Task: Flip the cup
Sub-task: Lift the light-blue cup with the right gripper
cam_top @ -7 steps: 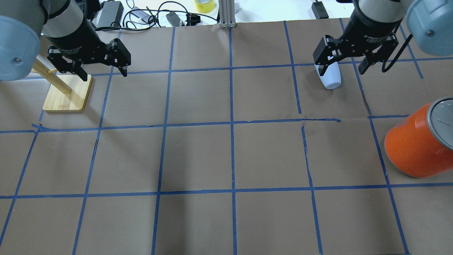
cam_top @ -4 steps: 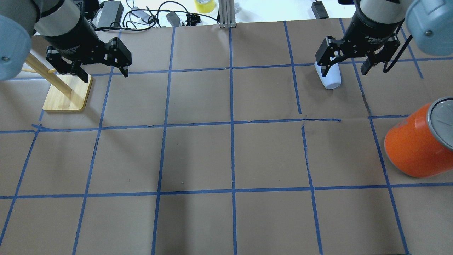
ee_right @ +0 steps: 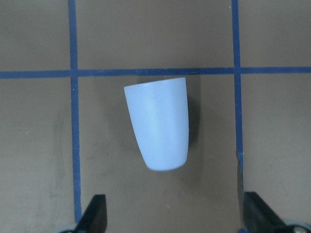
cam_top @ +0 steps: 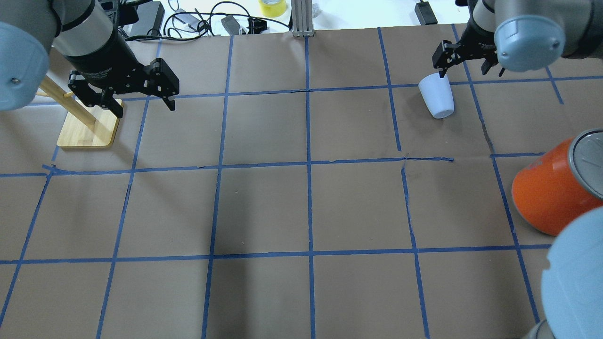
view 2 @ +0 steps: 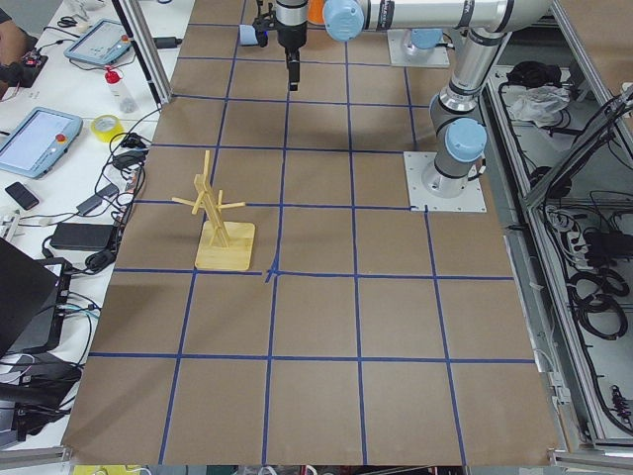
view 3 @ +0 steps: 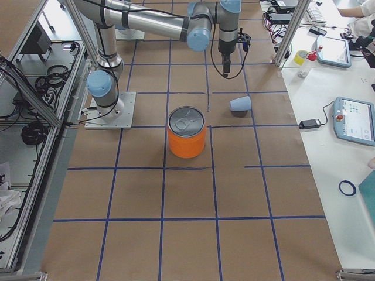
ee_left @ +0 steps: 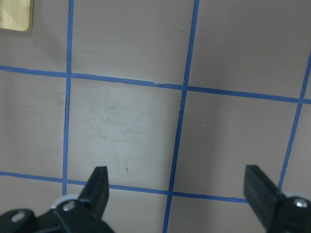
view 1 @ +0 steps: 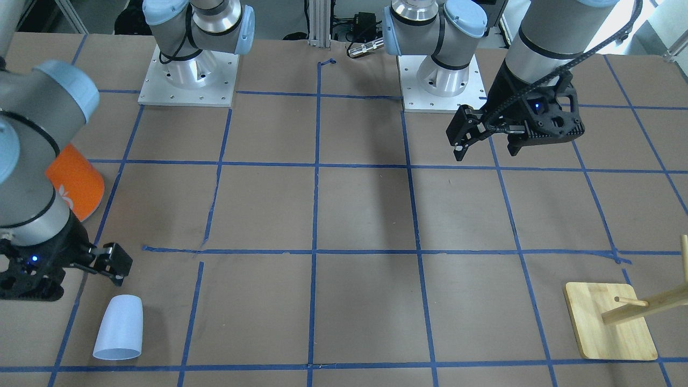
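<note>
My right gripper next needs to grab the cup by its tapered body [view 1: 121, 324], to leave the cup's wide opening [view 1: 116, 354] free for the flip.
The cup [cam_top: 437, 98] is a small pale blue-white tumbler. It lies on its side on the brown paper, wide mouth pointing away from the robot. It also shows in the front view [view 1: 119, 328], the right side view [view 3: 240, 104] and the right wrist view [ee_right: 158, 126]. My right gripper [cam_top: 471, 70] is open and empty and hovers above the cup, fingertips [ee_right: 95, 213] spread beyond its narrow closed end, not touching. My left gripper [cam_top: 145, 106] is open and empty above bare paper [ee_left: 177, 177], far from the cup.
A big orange can [cam_top: 546, 193] with a silver lid stands nearer the robot than the cup, on the right. A wooden peg stand [cam_top: 89, 129] stands at the far left beside the left gripper. Cables and a tape roll [cam_top: 272, 7] lie beyond the far edge.
My right gripper has come down toward the cup and the right arm's elbow has swung into the lower right. The cup has not moved. My left gripper has shifted slightly.
</note>
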